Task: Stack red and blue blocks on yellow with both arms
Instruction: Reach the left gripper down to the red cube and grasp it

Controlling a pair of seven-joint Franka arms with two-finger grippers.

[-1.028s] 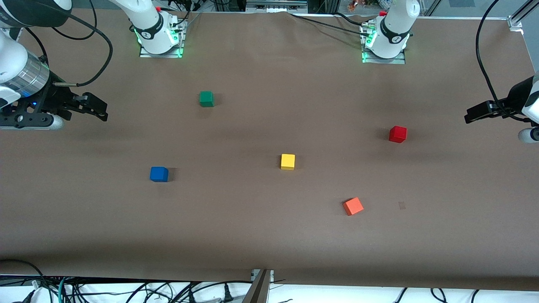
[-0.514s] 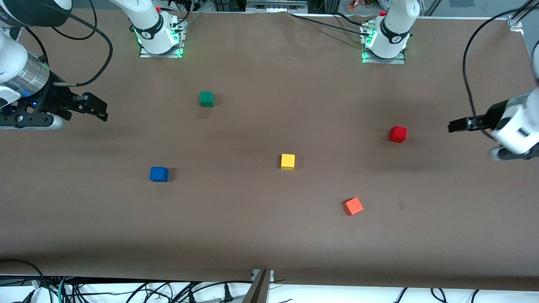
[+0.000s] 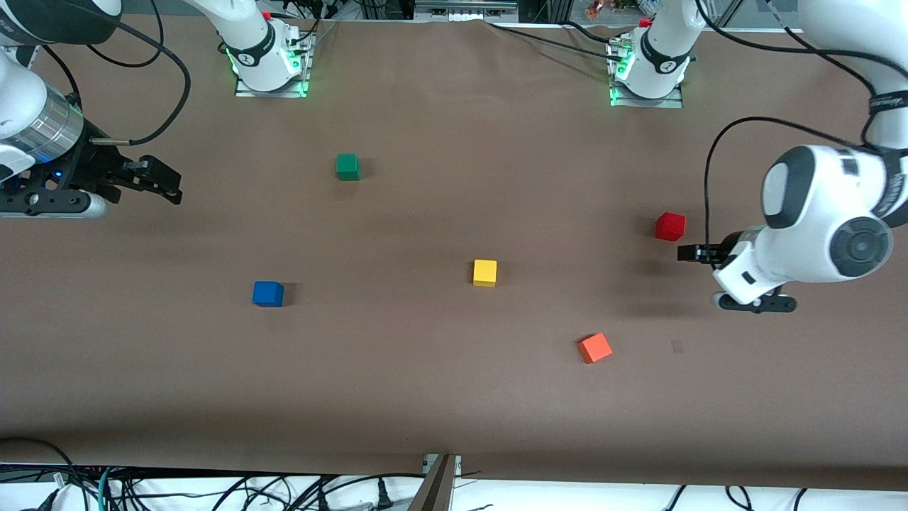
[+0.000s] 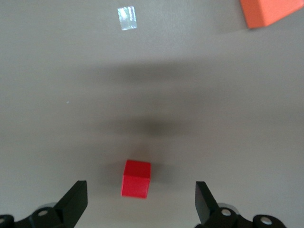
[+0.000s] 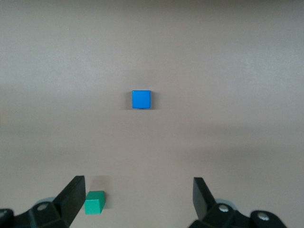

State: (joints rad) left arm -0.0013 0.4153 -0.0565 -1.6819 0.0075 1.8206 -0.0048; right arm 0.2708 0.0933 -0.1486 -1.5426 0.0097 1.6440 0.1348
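My left gripper will next pick up the red cube by its body [image 3: 670,226] to start the stack on the yellow block [image 3: 484,272].
The red cube [image 3: 670,226] sits on the brown table toward the left arm's end. The yellow cube [image 3: 485,272] is mid-table. The blue cube [image 3: 268,294] lies toward the right arm's end. My left gripper [image 3: 689,253] is open and empty, in the air close beside the red cube. In the left wrist view the red cube [image 4: 136,178] shows below, between the open fingers of the left gripper [image 4: 140,199]. My right gripper [image 3: 167,188] is open and empty and waits at its end of the table. The right wrist view shows the right gripper [image 5: 137,190] open, with the blue cube [image 5: 141,99] apart from it.
A green cube [image 3: 347,167] lies nearer the robots' bases; it also shows in the right wrist view [image 5: 95,203]. An orange cube [image 3: 594,348] lies nearer the front camera than the yellow cube and shows in the left wrist view [image 4: 270,12]. A small pale patch [image 3: 677,346] marks the table.
My left arm has swung in from its end of the table and brought its open gripper close to the red cube. The right arm and all cubes have not moved.
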